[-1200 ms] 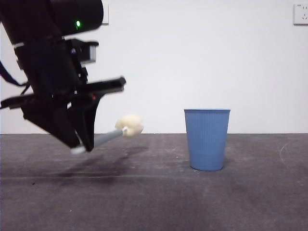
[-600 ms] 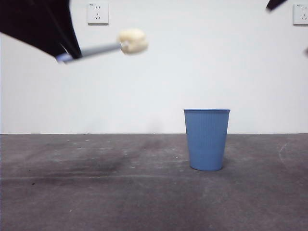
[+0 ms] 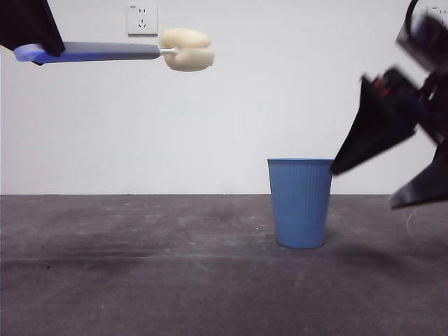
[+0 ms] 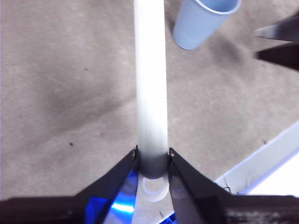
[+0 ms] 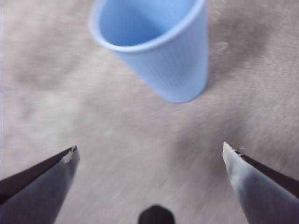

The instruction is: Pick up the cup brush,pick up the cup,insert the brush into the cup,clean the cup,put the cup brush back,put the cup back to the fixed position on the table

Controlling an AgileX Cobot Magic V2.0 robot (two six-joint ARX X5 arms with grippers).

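Observation:
My right gripper grabs the blue ribbed cup by its narrower lower body next, where the fingers fit, since the cup flares out to a wide rim.
The blue ribbed cup stands upright on the dark grey table, right of centre. My left gripper is shut on the cup brush's grey handle and holds the cup brush level, high at the top left of the front view, its cream sponge head pointing toward the cup. My right gripper is open and empty, a short way from the cup. In the front view the right gripper hangs just right of the cup's rim. The cup also shows in the left wrist view.
A white wall with two sockets stands behind the table. In the left wrist view a white strip runs along the table's edge.
The brush has levelled out, high up, with its head now at the upper left. My right gripper has come down from the top right corner to beside the cup, jaws open.

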